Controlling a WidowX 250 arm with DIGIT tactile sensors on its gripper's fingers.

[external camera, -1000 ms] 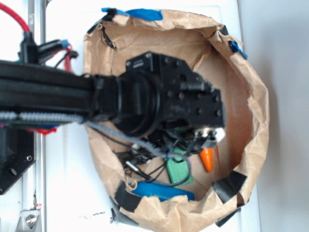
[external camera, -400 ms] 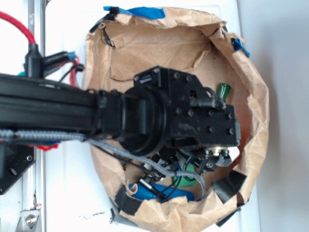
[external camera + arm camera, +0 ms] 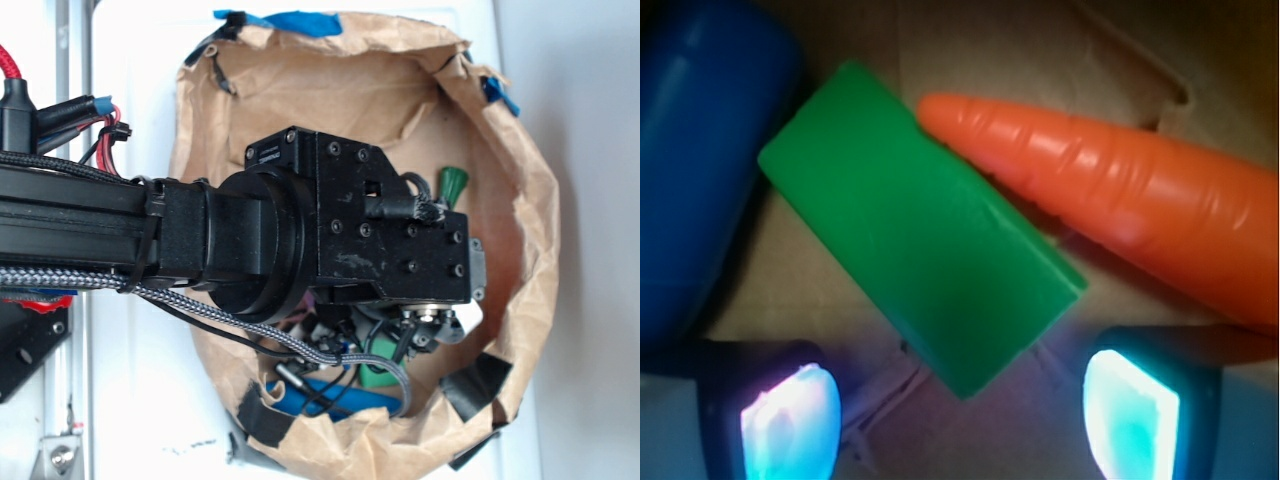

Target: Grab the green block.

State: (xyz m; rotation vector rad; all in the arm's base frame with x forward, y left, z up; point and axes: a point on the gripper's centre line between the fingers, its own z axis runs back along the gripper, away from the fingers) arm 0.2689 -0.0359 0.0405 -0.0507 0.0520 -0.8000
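The fingers stop short of the green block's near end (image 3: 995, 344), so closing now would miss. My gripper should first move about 4 cm toward that end and lower about 2 cm, and only then close on the block.
The green block (image 3: 920, 230) lies flat and slantwise on the brown paper floor, its near corner still beyond my fingertips. In the exterior view only a bit of the green block (image 3: 380, 352) shows under the wrist. My gripper (image 3: 960, 420) is open and empty, one lit fingertip (image 3: 790, 420) at the left and the other at the right, just short of the block's near end. In the exterior view the gripper (image 3: 425, 328) points down into the paper bowl. The orange carrot (image 3: 1120, 190) touches the block's far edge.
A long blue rounded object (image 3: 700, 150) lies left of the block and shows by the bowl's front wall (image 3: 335, 395). The carrot's dark green stem (image 3: 453, 186) sticks out past the wrist. The crumpled paper bowl's rim (image 3: 535, 230) rings everything.
The arm has moved toward the front and risen a little over the block. The wrist now hides most of the block and the carrot's body, and the carrot's stem has come into view.
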